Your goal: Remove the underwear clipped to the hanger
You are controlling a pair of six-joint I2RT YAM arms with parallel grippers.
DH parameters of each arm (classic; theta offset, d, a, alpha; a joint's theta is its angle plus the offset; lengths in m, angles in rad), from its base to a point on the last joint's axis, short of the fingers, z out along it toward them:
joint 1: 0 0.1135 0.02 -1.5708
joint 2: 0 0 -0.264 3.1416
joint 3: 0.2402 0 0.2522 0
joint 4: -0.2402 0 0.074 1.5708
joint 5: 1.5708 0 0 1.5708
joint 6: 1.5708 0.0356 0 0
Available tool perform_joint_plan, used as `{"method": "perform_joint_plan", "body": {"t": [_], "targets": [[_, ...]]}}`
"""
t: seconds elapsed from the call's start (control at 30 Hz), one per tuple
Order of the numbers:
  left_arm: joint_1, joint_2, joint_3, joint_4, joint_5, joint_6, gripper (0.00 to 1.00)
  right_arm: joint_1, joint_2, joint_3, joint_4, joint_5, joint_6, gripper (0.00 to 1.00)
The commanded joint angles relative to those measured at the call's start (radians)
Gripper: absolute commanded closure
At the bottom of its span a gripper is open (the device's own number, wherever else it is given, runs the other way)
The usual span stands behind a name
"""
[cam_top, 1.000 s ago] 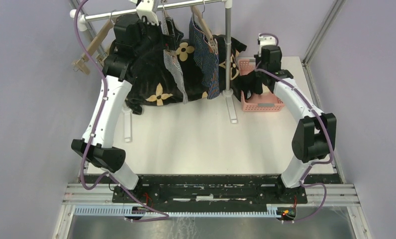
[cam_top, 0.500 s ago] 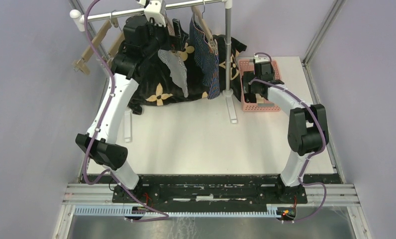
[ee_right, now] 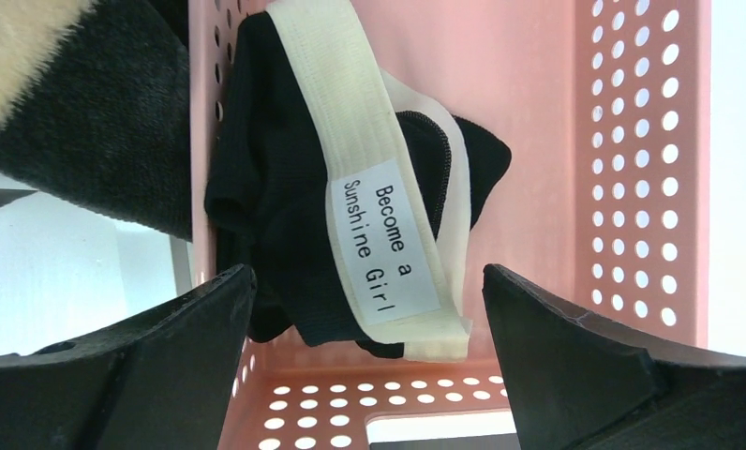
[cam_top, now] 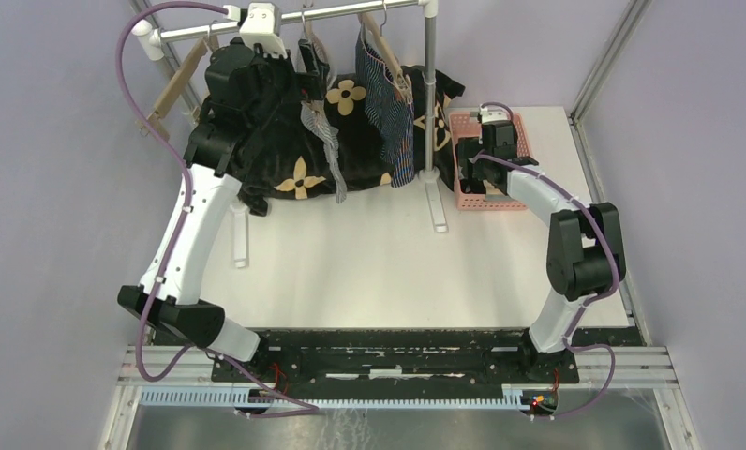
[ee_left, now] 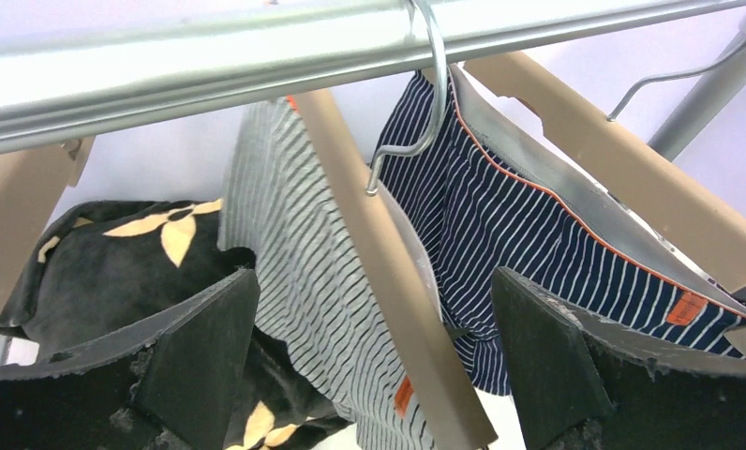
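Observation:
I should next grab the wooden hanger's near arm point(ee_left: 410, 300) with my left gripper, so the hanger's hook stays free to unhook and the striped underwear can come off.
Grey-white striped underwear point(cam_top: 324, 131) point(ee_left: 304, 272) hangs clipped to a wooden hanger point(ee_left: 393, 281) on the metal rail point(cam_top: 350, 11). Navy striped underwear point(cam_top: 388, 103) point(ee_left: 529, 234) hangs on the hanger to its right. My left gripper point(cam_top: 305, 73) point(ee_left: 374, 281) is open, its jaws either side of the grey pair's hanger arm and touching nothing. Black underwear point(ee_right: 276, 197) with a cream waistband lies inside the pink basket point(cam_top: 514, 200) point(ee_right: 538, 112). Just above it my right gripper point(cam_top: 480, 173) point(ee_right: 367, 274) is open and holds nothing.
A big black cloth with tan flowers point(cam_top: 285, 159) is heaped behind and under the hanging pieces. The rack's upright post point(cam_top: 430, 94) stands between the hangers and the basket. An empty wooden hanger point(cam_top: 172, 89) hangs at the rail's left end. Walls close both sides.
My right gripper opened over the basket and let go of the black underwear, which now lies inside. My left arm shifted along the rail and the grey pair swung.

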State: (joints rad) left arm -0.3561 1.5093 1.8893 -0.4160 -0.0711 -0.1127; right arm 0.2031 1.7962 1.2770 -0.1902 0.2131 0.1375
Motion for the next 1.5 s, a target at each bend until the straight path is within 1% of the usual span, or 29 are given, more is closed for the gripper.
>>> {"method": "perform_joint_plan", "body": {"t": [0.0, 0.07, 0.17, 0.23, 0.3, 0.33, 0.37, 0.4, 0.43, 0.57, 0.63, 0.8, 1.0, 1.07, 1.1, 1.23, 1.27, 1.47], "targets": [[-0.006, -0.057, -0.009, 0.004, -0.038, 0.009, 0.01, 0.016, -0.048, -0.006, 0.049, -0.016, 0.011, 0.0], [-0.005, -0.06, 0.004, -0.004, -0.033, 0.013, 0.0, 0.027, -0.047, -0.005, 0.045, -0.01, 0.008, 0.0], [-0.006, -0.065, 0.008, -0.004, -0.024, 0.016, 0.09, 0.041, -0.047, -0.009, 0.044, 0.003, 0.0, 0.0], [-0.006, -0.067, 0.008, -0.004, -0.021, 0.015, 0.1, 0.048, -0.047, -0.008, 0.044, 0.008, -0.002, 0.0], [-0.006, -0.066, 0.007, -0.004, -0.015, 0.014, 0.14, 0.054, -0.05, -0.007, 0.044, 0.013, -0.007, 0.0], [-0.005, -0.064, 0.007, -0.005, -0.013, 0.013, 0.17, 0.057, -0.05, -0.008, 0.044, 0.015, -0.008, 0.0], [-0.006, -0.062, 0.008, -0.007, -0.009, 0.013, 0.23, 0.06, -0.051, -0.006, 0.044, 0.017, -0.009, 0.0], [-0.005, -0.061, 0.007, -0.007, -0.005, 0.013, 0.26, 0.062, -0.051, -0.005, 0.043, 0.019, -0.012, 0.0], [-0.005, -0.06, 0.007, -0.006, -0.004, 0.012, 0.26, 0.065, -0.053, -0.006, 0.044, 0.021, -0.014, 0.0], [-0.005, -0.053, 0.009, -0.003, 0.003, 0.014, 0.38, 0.074, -0.055, -0.007, 0.046, 0.031, -0.023, 0.0], [-0.005, -0.048, 0.015, -0.009, 0.006, 0.016, 0.4, 0.077, -0.056, -0.008, 0.047, 0.032, -0.025, 0.0], [-0.006, -0.035, 0.025, -0.015, 0.004, 0.031, 0.5, 0.084, -0.065, -0.011, 0.053, 0.038, -0.028, 0.0], [-0.006, -0.003, 0.052, -0.042, 0.018, 0.042, 0.57, 0.089, -0.119, -0.042, 0.064, 0.07, -0.033, 0.0], [-0.006, 0.003, 0.054, -0.041, 0.02, 0.045, 0.62, 0.088, -0.148, -0.06, 0.079, 0.081, -0.033, 0.0], [-0.005, 0.005, 0.054, -0.039, 0.023, 0.045, 0.67, 0.089, -0.163, -0.068, 0.085, 0.085, -0.035, 0.0], [-0.005, 0.011, 0.052, -0.013, 0.037, 0.049, 0.94, 0.088, -0.229, -0.106, 0.124, 0.096, -0.048, 0.0], [-0.005, 0.014, 0.049, -0.003, 0.042, 0.049, 0.97, 0.088, -0.243, -0.118, 0.136, 0.096, -0.051, 0.0], [-0.006, -0.022, -0.005, 0.1, 0.057, 0.04, 0.97, 0.089, -0.332, -0.174, 0.186, 0.084, -0.069, 0.0]]}}
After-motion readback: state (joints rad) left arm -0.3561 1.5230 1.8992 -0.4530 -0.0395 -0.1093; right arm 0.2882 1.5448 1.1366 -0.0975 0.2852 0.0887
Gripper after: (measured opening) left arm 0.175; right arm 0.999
